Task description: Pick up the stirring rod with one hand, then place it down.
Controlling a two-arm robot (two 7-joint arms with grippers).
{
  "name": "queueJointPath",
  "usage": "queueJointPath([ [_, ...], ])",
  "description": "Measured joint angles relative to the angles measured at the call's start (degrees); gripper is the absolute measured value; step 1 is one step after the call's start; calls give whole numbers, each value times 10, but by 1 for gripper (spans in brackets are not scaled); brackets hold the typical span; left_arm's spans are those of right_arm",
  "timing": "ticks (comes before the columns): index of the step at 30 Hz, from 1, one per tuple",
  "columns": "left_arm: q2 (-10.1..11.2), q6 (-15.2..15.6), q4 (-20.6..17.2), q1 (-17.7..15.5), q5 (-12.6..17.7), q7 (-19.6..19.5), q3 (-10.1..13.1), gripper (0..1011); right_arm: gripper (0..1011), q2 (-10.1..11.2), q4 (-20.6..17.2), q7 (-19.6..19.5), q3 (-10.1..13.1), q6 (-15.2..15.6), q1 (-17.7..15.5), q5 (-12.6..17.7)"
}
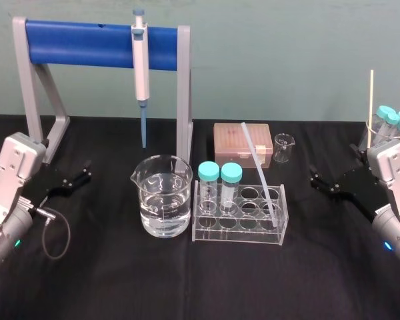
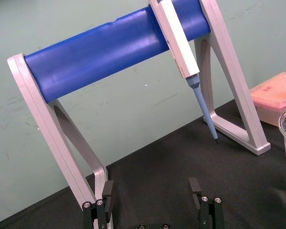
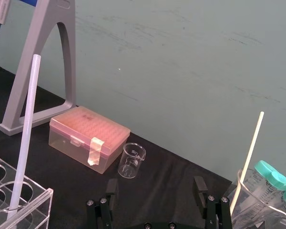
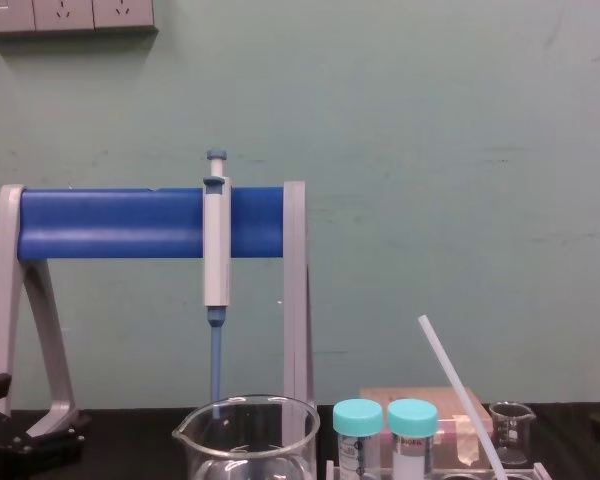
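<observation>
The rod's lower end sits in a hole of the clear rack [image 3: 16, 195], so my right gripper needs to take hold of the rod by its bare upper part [image 3: 32, 83] next.
The stirring rod [image 1: 260, 170] is a long white translucent rod leaning in the clear test tube rack [image 1: 240, 230]. Its lower end sits in a right-hand hole and its top tilts back over the pink box. It also shows in the right wrist view [image 3: 26, 133] and the chest view [image 4: 460, 395]. My right gripper [image 1: 320, 180] rests low over the black table to the right of the rack, open and empty, with its fingers [image 3: 199, 186] spread wide. My left gripper [image 1: 80, 175] is parked at the far left by the stand's foot, also open [image 2: 151, 191].
A large beaker of water [image 1: 162, 197] stands left of the rack, which holds two teal-capped tubes [image 1: 220, 177]. Behind are a pink tip box [image 1: 242, 144], a small beaker [image 1: 284, 148] and a pipette [image 1: 141, 67] on the blue stand [image 1: 80, 43]. At far right a beaker [image 1: 387, 127] holds capped tubes and a thin stick.
</observation>
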Motion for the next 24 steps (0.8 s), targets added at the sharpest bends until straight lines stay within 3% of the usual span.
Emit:
queueJointPath([
  [24, 0, 0, 0, 0, 0, 0, 0, 1000, 1000, 0, 0, 0, 0, 0, 0, 0],
])
